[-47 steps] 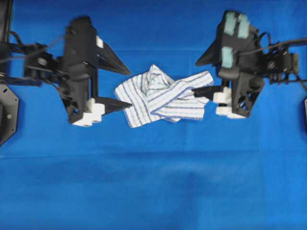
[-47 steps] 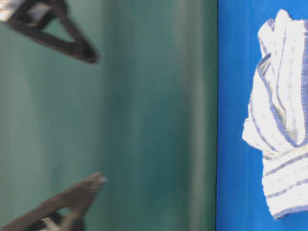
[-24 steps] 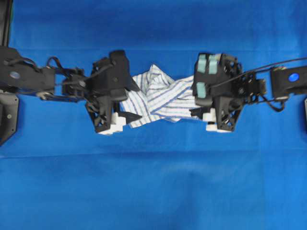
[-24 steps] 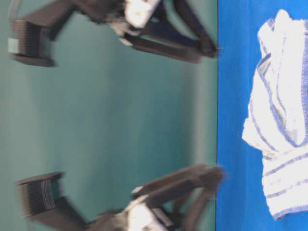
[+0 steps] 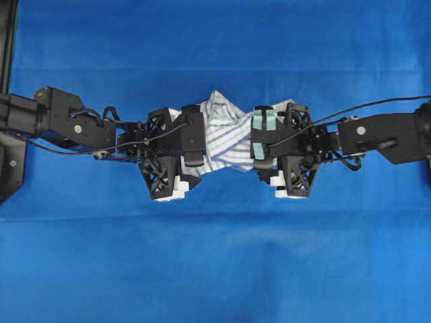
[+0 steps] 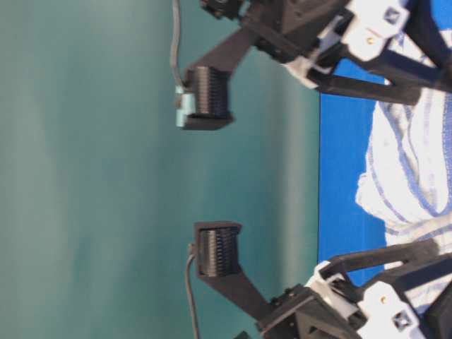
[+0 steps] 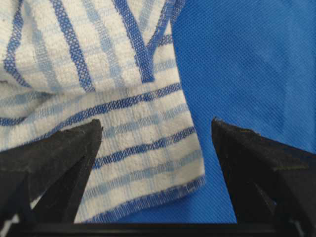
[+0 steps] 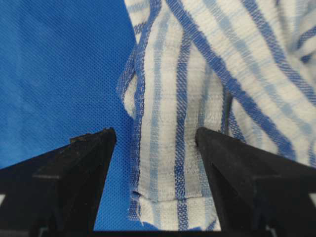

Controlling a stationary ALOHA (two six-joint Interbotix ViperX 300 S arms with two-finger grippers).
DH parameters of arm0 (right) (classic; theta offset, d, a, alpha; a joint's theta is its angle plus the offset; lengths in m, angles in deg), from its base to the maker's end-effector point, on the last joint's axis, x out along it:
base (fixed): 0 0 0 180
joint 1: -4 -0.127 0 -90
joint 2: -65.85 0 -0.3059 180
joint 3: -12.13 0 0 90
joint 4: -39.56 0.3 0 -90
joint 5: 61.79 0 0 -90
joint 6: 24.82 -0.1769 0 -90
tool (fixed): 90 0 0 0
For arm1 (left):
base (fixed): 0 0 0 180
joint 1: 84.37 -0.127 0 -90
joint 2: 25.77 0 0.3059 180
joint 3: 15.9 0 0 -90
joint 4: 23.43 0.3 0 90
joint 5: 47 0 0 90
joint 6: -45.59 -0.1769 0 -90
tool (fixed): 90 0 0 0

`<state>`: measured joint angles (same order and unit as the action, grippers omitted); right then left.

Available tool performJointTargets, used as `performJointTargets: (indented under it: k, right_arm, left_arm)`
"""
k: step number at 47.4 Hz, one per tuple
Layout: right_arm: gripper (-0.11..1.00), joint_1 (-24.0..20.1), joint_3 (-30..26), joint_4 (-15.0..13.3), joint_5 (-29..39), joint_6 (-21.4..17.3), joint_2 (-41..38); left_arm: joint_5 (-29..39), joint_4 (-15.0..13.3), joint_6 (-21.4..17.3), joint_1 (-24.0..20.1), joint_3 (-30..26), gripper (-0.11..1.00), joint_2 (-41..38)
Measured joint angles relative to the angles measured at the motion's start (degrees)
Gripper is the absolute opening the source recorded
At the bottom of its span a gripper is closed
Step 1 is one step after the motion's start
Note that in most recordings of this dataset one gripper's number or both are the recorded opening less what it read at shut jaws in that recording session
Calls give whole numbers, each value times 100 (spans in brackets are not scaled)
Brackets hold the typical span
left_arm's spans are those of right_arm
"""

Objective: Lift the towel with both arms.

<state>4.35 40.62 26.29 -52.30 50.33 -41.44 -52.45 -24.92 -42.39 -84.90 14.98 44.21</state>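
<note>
I next need to grip the towel's folded end piece with my right gripper, so that both arms can lift the towel.
The towel, white with blue check stripes, lies crumpled on the blue cloth. Both arms reach in over its ends. My left gripper stands over the towel's left end, my right gripper, with teal tape patches, over its right end. In the left wrist view the left gripper is open, with a hemmed corner of the towel between its fingers. In the right wrist view the right gripper is open astride a folded strip of the towel. Neither is closed on the fabric.
The plain blue cloth covers the whole table. A black mount sits at the left edge. In the table-level view both gripper bodies hang low beside the towel, before a teal backdrop.
Both arms have moved inward from the sides and come down over the towel's two ends. The jaws have stayed wide open. The towel has not shifted.
</note>
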Motion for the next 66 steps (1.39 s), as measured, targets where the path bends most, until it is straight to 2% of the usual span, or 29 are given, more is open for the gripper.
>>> performJointTargets:
  k: [9,16,19,27,31,46,52,66]
  right_arm:
    - [67,9,0,-9,-18,0,-44]
    - [64,26,0,0,-26,0,-44]
    - [55,44,9,0,-35,0,-44]
    - [10,105,0,0,-53,0,-44]
    - [7,114,9,0,-53,0,-44]
    - [7,114,-62,0,26,0,26]
    - [7,114,-211,35,378,0,413]
    - [7,114,-870,53,1837,0,1687]
  left_arm:
    - [-114,0,-26,0,0,88,-97]
    - [-123,0,-26,-9,0,80,-105]
    - [-114,0,-18,-44,0,69,-114]
    - [-53,0,-9,-193,9,20,-105]
    - [35,0,-9,-229,35,4,-105]
    - [422,0,53,-290,53,4,237]
    - [853,0,62,-290,-18,4,809]
    - [2065,0,62,-290,-457,4,2145]
